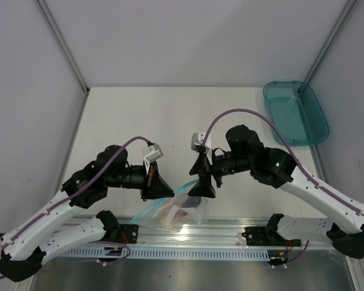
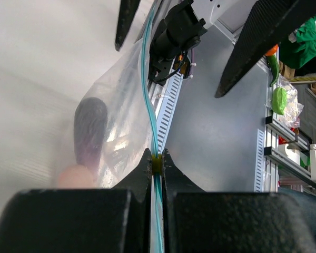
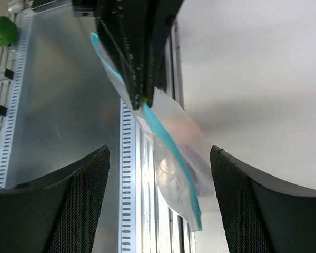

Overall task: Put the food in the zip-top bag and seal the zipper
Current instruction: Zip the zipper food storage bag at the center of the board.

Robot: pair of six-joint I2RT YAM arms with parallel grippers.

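I will next grab the teal zipper with my right gripper right beside my left gripper, to anchor it for sealing.
The clear zip-top bag hangs over the table's near edge between both grippers. Its teal zipper runs along the top edge. Food shows through the plastic: a dark purple oblong piece and a peach-pink piece. My left gripper is shut on the zipper strip near its middle. My right gripper stands open around the bag's right end, and the zipper passes between its fingers without touching either. In the top view the left gripper and right gripper face each other closely.
A teal plastic tray sits at the back right of the table. A slotted metal rail runs along the near edge, under the bag. White walls enclose the table on the left, right and back.
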